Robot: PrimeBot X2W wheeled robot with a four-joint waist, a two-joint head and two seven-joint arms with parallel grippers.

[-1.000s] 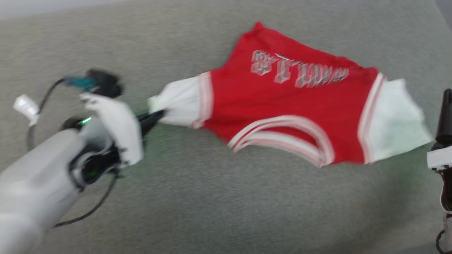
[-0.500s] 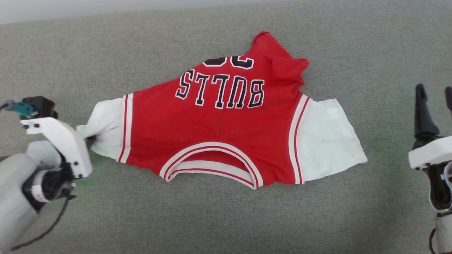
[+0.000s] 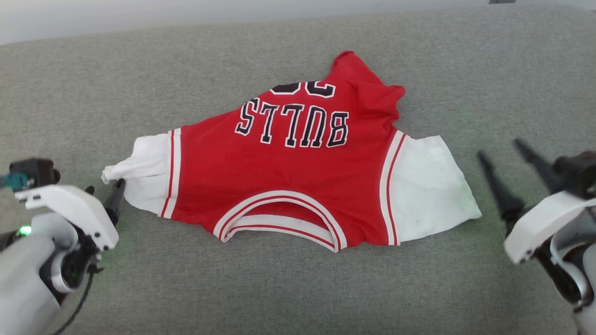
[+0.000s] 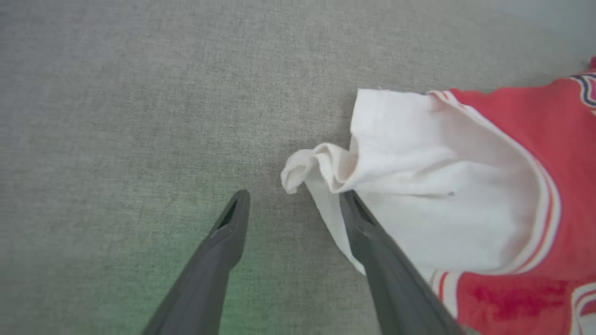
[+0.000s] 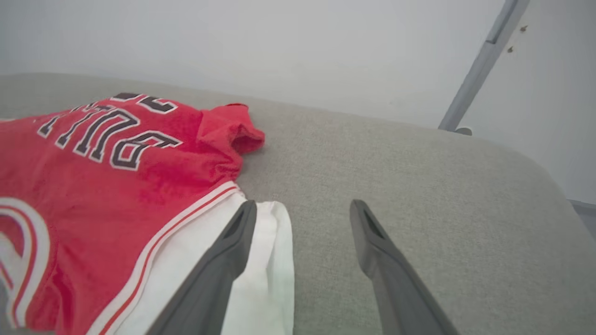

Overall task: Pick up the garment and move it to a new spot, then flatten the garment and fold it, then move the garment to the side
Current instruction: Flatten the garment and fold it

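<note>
The white sleeve [image 3: 429, 187] lies flat on the cushion, so the robot's right gripper will next pick up the garment by the middle of that sleeve's near edge.
The garment [image 3: 298, 177], a red jersey with white sleeves and black lettering, lies spread on the grey cushion, collar toward me and its far part rumpled. My left gripper [image 3: 104, 187] stands open at the tip of the left white sleeve. In the left wrist view the sleeve's bunched tip [image 4: 302, 165] lies just ahead of the left gripper [image 4: 294, 194], and one finger lies over the white cloth of the garment [image 4: 442, 186]. My right gripper [image 3: 500, 150] is open, just right of the other white sleeve and apart from it. In the right wrist view the right gripper [image 5: 303, 204] hangs over that sleeve's edge of the garment [image 5: 116, 186].
The grey cushion [image 3: 298, 288] runs wide on all sides of the jersey. Its far edge meets a pale wall [image 3: 139, 14]. In the right wrist view the cushion rounds off at the right, and a slanted metal pole [image 5: 484, 70] stands beyond it.
My left gripper has opened and let go of the left sleeve, which now rests on the cushion. The right gripper has tilted in toward the right sleeve. The head camera has shifted.
</note>
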